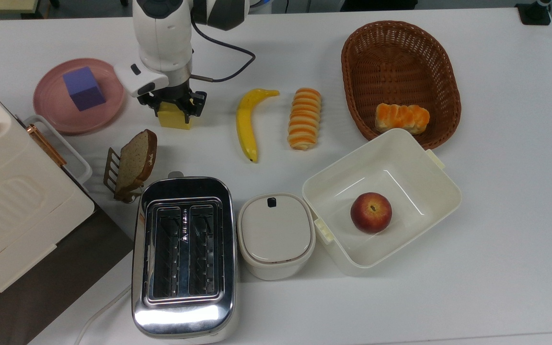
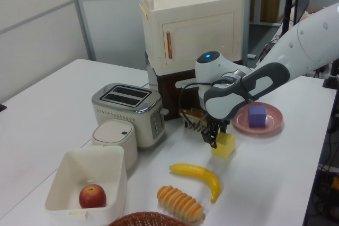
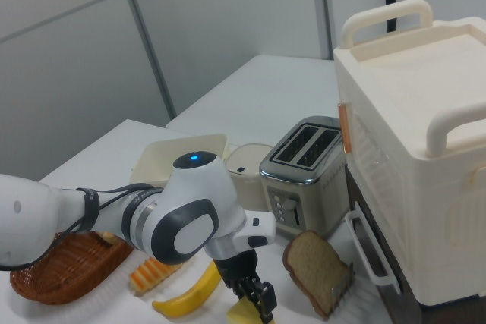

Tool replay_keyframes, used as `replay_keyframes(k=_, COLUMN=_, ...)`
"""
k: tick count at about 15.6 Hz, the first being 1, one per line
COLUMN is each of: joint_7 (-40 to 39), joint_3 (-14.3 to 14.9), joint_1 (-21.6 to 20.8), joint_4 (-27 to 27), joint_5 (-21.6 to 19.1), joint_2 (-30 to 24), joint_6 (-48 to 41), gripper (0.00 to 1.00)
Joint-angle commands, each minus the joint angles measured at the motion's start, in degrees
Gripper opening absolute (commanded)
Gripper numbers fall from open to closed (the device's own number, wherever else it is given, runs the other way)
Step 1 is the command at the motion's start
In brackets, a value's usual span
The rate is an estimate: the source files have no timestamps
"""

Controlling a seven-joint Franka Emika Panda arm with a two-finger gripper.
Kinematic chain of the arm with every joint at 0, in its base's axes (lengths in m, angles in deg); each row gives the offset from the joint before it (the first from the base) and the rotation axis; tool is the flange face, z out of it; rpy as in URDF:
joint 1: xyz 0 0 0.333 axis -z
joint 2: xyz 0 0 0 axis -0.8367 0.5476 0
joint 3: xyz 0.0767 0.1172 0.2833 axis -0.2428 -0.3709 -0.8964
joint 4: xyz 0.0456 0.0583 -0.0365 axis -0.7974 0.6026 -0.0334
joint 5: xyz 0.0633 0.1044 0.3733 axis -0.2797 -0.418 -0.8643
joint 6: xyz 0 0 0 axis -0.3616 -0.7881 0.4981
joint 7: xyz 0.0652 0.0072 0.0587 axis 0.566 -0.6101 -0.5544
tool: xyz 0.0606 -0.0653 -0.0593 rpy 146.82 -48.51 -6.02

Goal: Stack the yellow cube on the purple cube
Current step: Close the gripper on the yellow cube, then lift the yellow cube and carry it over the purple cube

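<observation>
I should pile the yellow cube [image 2: 226,146] on the purple cube [image 2: 257,116], so next I should grab the yellow cube by its opposite sides with my gripper.
The yellow cube [image 1: 175,120] rests on the white table, right of the pink plate [image 1: 51,108] in the top view. On that plate sits the purple cube [image 1: 83,88]. My gripper [image 1: 174,106] is low over the yellow cube, closed on it, with one dark finger on each side of the block and its top hidden under the hand. The left view shows the gripper [image 2: 216,137] at the yellow cube [image 2: 226,146], with the purple cube [image 2: 257,115] on the plate [image 2: 241,124] behind. In the right view the gripper [image 3: 258,299] is down on the yellow cube [image 3: 241,313].
A banana [image 1: 246,122] and a striped bread roll [image 1: 304,118] lie to the top view's right of the cube. A bread slice in a rack [image 1: 134,160], a toaster [image 1: 183,249], a lidded pot [image 1: 276,235], a white bin [image 1: 439,177] holding an apple [image 1: 371,212], a wicker basket [image 1: 350,48] and a cream cabinet [image 1: 12,211] stand around.
</observation>
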Motion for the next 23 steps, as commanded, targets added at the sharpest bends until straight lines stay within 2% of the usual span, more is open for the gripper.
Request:
replay_keyframes(k=1, joint_7=0.43, joint_3=0.10, joint_1=-0.33, joint_4=0.76, joint_5=0.54, joint_2=-0.66, joint_6=1.18, gripper=0.29)
replay_keyframes(k=4, joint_7=1.13, joint_3=0.18, joint_1=0.10, joint_4=0.67, joint_5=0.54, joint_2=-2.15, joint_6=0.57, gripper=0.29)
replay_keyframes(k=8, joint_7=5.44, joint_3=0.36, joint_1=2.65, joint_4=0.67, joint_5=0.45, joint_2=-7.77, joint_6=-2.58, gripper=0.29)
replay_keyframes(k=12, joint_7=5.45, joint_3=0.45, joint_1=8.96, joint_4=0.58, joint_5=0.45, joint_2=-17.77, joint_6=-7.60, gripper=0.29)
replay_keyframes(k=13, joint_7=5.36, joint_3=0.53, joint_1=10.29, joint_4=0.67, joint_5=0.45, joint_2=-18.58, joint_6=-7.61, gripper=0.29)
replay_keyframes(k=16, joint_7=5.09, joint_3=1.67, joint_1=12.06, joint_4=0.58, joint_5=0.45, joint_2=-18.15, joint_6=-6.38, gripper=0.29)
replay_keyframes(k=19, joint_7=3.78, joint_3=4.75, joint_1=12.15, joint_4=0.24, joint_5=0.19, joint_2=-16.58, joint_6=-4.71, gripper=0.29)
replay_keyframes(k=23, joint_7=3.34, joint_3=5.54, joint_1=13.64, joint_4=-1.52, joint_5=-1.47, joint_2=-12.97, joint_6=-1.82, gripper=0.29)
